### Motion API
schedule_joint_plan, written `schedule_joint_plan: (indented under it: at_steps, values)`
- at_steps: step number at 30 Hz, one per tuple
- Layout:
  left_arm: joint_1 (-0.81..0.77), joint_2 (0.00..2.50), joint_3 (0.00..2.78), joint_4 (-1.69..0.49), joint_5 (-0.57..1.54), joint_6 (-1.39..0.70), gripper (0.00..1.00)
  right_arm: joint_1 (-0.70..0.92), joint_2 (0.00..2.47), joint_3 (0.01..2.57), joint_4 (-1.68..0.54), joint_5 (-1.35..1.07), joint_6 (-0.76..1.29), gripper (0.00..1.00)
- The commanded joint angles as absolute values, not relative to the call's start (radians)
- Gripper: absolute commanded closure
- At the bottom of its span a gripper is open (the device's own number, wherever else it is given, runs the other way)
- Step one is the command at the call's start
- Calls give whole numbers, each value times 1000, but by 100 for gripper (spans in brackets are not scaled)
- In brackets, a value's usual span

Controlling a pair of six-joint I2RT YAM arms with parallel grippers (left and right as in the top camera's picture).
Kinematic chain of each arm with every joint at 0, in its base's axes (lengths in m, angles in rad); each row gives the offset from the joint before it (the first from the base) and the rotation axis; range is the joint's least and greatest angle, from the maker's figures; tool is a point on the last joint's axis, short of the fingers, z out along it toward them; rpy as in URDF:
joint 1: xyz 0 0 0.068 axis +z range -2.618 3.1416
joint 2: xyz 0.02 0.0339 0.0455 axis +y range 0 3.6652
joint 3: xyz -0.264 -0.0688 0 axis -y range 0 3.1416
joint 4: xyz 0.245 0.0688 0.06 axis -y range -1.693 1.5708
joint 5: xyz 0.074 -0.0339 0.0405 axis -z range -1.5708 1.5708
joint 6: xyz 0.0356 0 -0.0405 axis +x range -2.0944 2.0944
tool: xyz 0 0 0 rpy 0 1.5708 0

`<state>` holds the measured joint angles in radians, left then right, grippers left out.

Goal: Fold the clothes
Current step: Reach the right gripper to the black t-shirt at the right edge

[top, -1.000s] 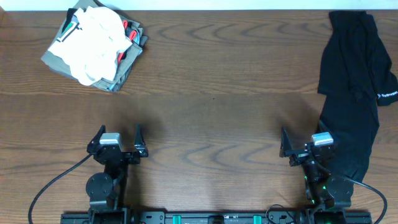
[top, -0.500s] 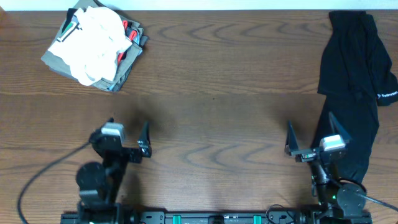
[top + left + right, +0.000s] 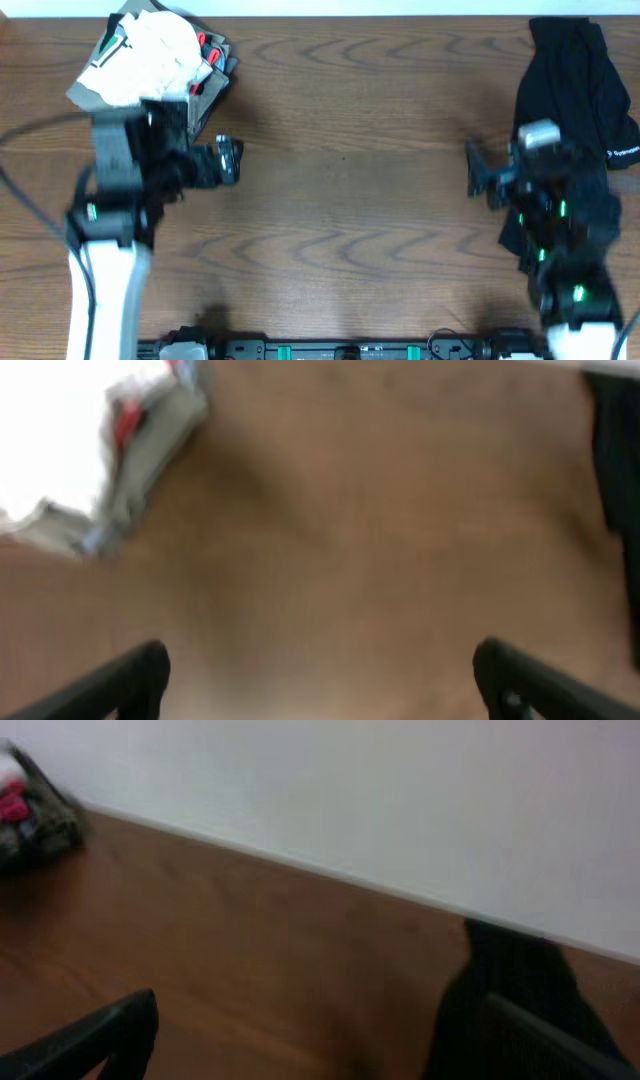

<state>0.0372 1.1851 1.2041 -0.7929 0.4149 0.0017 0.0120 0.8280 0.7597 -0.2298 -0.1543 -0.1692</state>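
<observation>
I need to grab the black garment [image 3: 565, 90] next with my right gripper, by its edge that faces the empty table. Then I can spread the garment out for folding.
The black garment [image 3: 565, 90] lies crumpled in a long strip along the table's right edge, with a small white logo [image 3: 625, 153]. It also shows in the right wrist view [image 3: 500, 980] and at the right edge of the left wrist view [image 3: 615, 460]. My right gripper [image 3: 497, 180] is open and empty, held above the table just left of the garment; its fingers [image 3: 320, 1040] are spread wide. My left gripper [image 3: 215, 165] is open and empty, held above the table below the stack; its fingers [image 3: 320, 680] are wide apart over bare wood.
A stack of folded white, olive-grey and red garments [image 3: 150, 50] sits at the back left; it also shows in the left wrist view [image 3: 130, 450] and right wrist view [image 3: 30, 815]. A white wall [image 3: 350, 790] runs behind the wooden table [image 3: 340, 150].
Both arms have lifted from the front edge and moved towards the back of the table. Both grippers stay open and empty. The garment has not moved.
</observation>
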Motion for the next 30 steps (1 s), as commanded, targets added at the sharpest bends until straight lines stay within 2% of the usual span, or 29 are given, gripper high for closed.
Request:
schedule_joint_plan:
  at_steps: [1,8,15,19,26,30]
  values:
    - [33,1318,1357,-896,488,40,2,-22,1010,953,-307,-112,-205,1]
    - [33,1451,1416,-937,494,39,2,-72,1413,1324,-553,-143,-221,1]
    - [31,1484,1416,-918,498,40,2,-83,1598,1346,-503,-86,-198,1]
    - [-10,1504,1416,-896,508,51,2,-126,1700,1346,-459,-22,-154,19]
    - [-159,1555,1416,-865,410,86,2,-218,1839,1346,-467,-26,-28,23]
    - [-216,1583,1416,-841,399,86,2,-250,1892,1346,-476,-23,-23,28]
